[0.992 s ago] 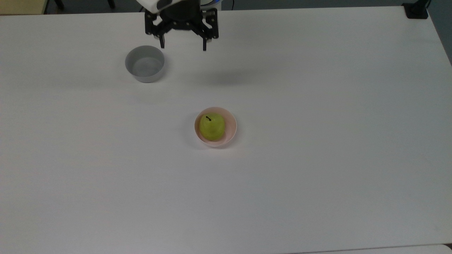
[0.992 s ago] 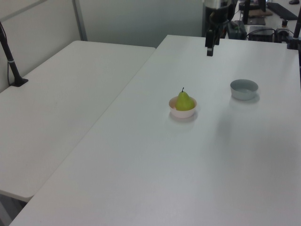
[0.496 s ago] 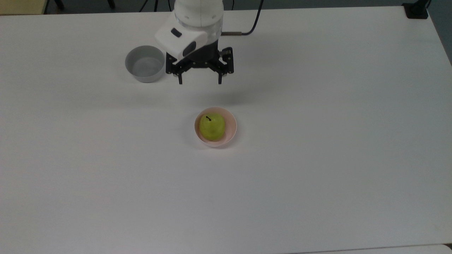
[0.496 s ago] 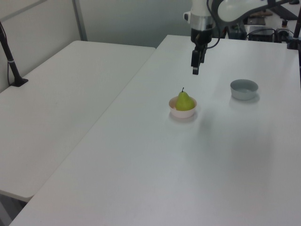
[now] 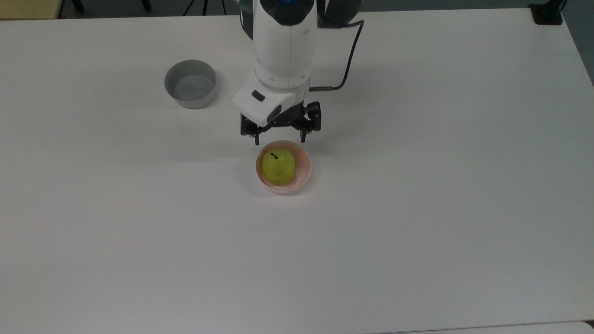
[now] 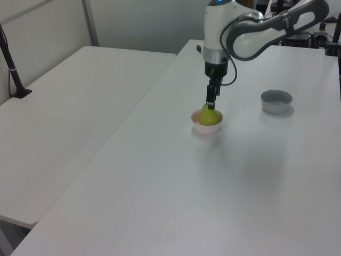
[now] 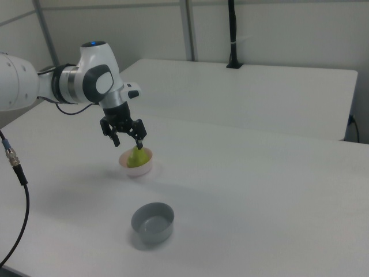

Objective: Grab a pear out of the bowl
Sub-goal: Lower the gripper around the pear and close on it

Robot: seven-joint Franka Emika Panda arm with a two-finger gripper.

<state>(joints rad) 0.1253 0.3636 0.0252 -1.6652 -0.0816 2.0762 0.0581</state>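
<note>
My gripper grabs the pear by its upper part (image 6: 205,109) next, to lift the pear out of the pale pink bowl (image 6: 201,128).
The yellow-green pear (image 5: 278,167) (image 6: 209,116) (image 7: 136,158) with a short dark stem sits upright in the pale pink bowl (image 5: 304,168) (image 6: 201,128) (image 7: 142,169) near the table's middle. My gripper (image 5: 280,138) (image 6: 211,104) (image 7: 127,141) hangs open just above the pear's top, its two dark fingers spread wider than the fruit. In the top view it sits at the bowl's upper rim. Nothing is between the fingers.
A grey bowl (image 5: 190,84) (image 6: 276,101) (image 7: 153,223) stands apart from the pink one, at the top view's upper left. The white table (image 5: 417,208) stretches wide around both. A second white table (image 6: 69,106) adjoins it on the left view's left.
The arm has come from the table's far edge, past the grey bowl, down to just above the pear. The fingers stayed open. Pear and bowls have not moved.
</note>
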